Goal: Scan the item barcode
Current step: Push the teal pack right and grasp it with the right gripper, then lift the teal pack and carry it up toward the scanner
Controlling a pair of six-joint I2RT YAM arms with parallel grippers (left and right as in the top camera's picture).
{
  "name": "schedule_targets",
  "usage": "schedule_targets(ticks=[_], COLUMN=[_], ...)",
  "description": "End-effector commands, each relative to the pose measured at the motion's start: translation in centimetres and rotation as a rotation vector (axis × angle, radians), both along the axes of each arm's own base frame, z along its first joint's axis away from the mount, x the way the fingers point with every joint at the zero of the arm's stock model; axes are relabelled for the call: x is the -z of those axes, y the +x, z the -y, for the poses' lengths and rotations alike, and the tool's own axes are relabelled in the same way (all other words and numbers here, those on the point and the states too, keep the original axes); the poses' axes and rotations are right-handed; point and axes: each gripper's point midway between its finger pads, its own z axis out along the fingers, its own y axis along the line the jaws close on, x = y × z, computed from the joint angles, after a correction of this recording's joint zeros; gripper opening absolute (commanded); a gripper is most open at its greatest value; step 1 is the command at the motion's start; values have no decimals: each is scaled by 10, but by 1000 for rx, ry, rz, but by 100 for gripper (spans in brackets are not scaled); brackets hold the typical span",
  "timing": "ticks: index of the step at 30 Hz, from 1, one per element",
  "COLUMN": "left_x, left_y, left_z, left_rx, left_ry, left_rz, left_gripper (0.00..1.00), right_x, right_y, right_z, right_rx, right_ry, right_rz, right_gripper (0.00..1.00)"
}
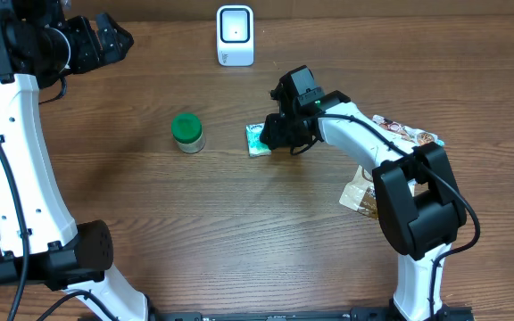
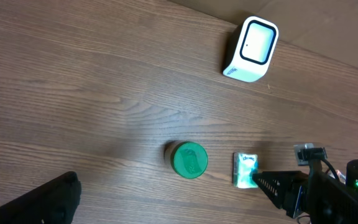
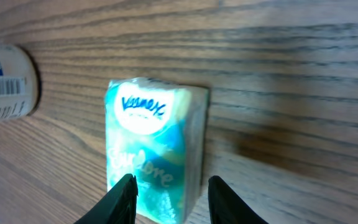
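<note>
My right gripper grabs the tissue pack by its near end next, across the pack's side edges, which leaves the rest uncovered to scan its barcode.
A teal Kleenex tissue pack (image 1: 257,139) (image 2: 246,169) (image 3: 151,149) lies flat on the wooden table. My right gripper (image 1: 269,137) (image 3: 169,199) straddles its near end, open. One finger overlaps the pack's left edge, while a strip of table shows between the other finger and the pack. The white barcode scanner (image 1: 235,36) (image 2: 252,48) stands at the table's far edge, well beyond the pack. My left gripper (image 1: 119,37) hovers open at the far left with nothing in it. Both of its fingers (image 2: 48,199) show in the left wrist view.
A green-lidded jar (image 1: 186,131) (image 2: 189,160) stands left of the pack, and its barcode label (image 3: 2,81) shows in the right wrist view. Printed snack packets (image 1: 404,134) (image 1: 360,196) lie on the right, beside the right arm.
</note>
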Motion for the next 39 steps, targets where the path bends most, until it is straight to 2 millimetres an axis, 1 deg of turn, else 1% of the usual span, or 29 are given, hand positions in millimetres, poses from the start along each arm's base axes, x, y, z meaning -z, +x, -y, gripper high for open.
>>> schedule_targets(ticks=[1, 3, 5, 7, 8, 10, 13, 14, 16, 19, 20, 21, 23, 24, 26, 27, 28, 29, 31, 32, 34, 35, 39], left_x=[-1, -1, -1, -1, -1, -1, -1, -1, -1, -1, -1, -1, -1, -1, -1, -1, -1, -1, -1, -1, -1, -1, -1], left_y=[0, 0, 0, 0, 0, 0, 0, 0, 0, 0, 0, 0, 0, 0, 0, 0, 0, 0, 0, 0, 0, 0, 0], left_z=[3, 3, 3, 3, 3, 3, 3, 3, 3, 3, 3, 3, 3, 3, 3, 3, 3, 3, 3, 3, 3, 3, 3], left_rx=[3, 3, 3, 3, 4, 3, 3, 3, 3, 4, 3, 3, 3, 3, 3, 3, 3, 3, 3, 3, 3, 3, 3], left_ry=[1, 1, 1, 1, 1, 1, 1, 1, 1, 1, 1, 1, 1, 1, 1, 1, 1, 1, 1, 1, 1, 1, 1], left_rz=[5, 5, 5, 5, 5, 4, 5, 5, 5, 5, 5, 5, 5, 5, 5, 5, 5, 5, 5, 5, 5, 5, 5], left_gripper=[100, 100, 100, 100, 100, 100, 100, 100, 100, 99, 100, 100, 100, 100, 100, 100, 99, 100, 100, 100, 100, 99, 100], right_x=[0, 7, 19, 27, 29, 30, 29, 29, 22, -6, -22, -46, -71, -95, -128, -140, -157, -167, -193, -209, -226, -238, -250], right_y=[-6, -12, -15, -16, -17, -16, -16, -16, -21, -26, -26, -25, -25, -26, -23, -21, -20, -20, -20, -21, -22, -23, -10], right_z=[-12, -18, -18, -18, -18, -18, -18, -18, -29, -45, -48, -50, -50, -49, -39, -35, -29, -25, -16, -9, -1, 6, 20], right_rx=[-44, -61, -60, -38, -38, -21, 17, 31, 4, -44, -58, -65, -88, -113, -113, -113, -124, -137, -179, -214, -270, -320, -284], right_ry=[26, 38, 25, 21, 19, 21, 30, 35, 100, 256, 319, 405, 494, 579, 676, 709, 765, 801, 901, 971, 1042, 1087, 1099], right_rz=[-9, -33, -57, -84, -87, -95, -112, -122, -151, -202, -210, -225, -228, -229, -229, -225, -221, -218, -217, -225, -228, -220, -236], right_gripper=[35, 34, 28, 22, 20, 15, 4, 4, 4, 4, 4, 4, 4, 4, 4, 4, 4, 4, 4, 4, 4, 4, 4])
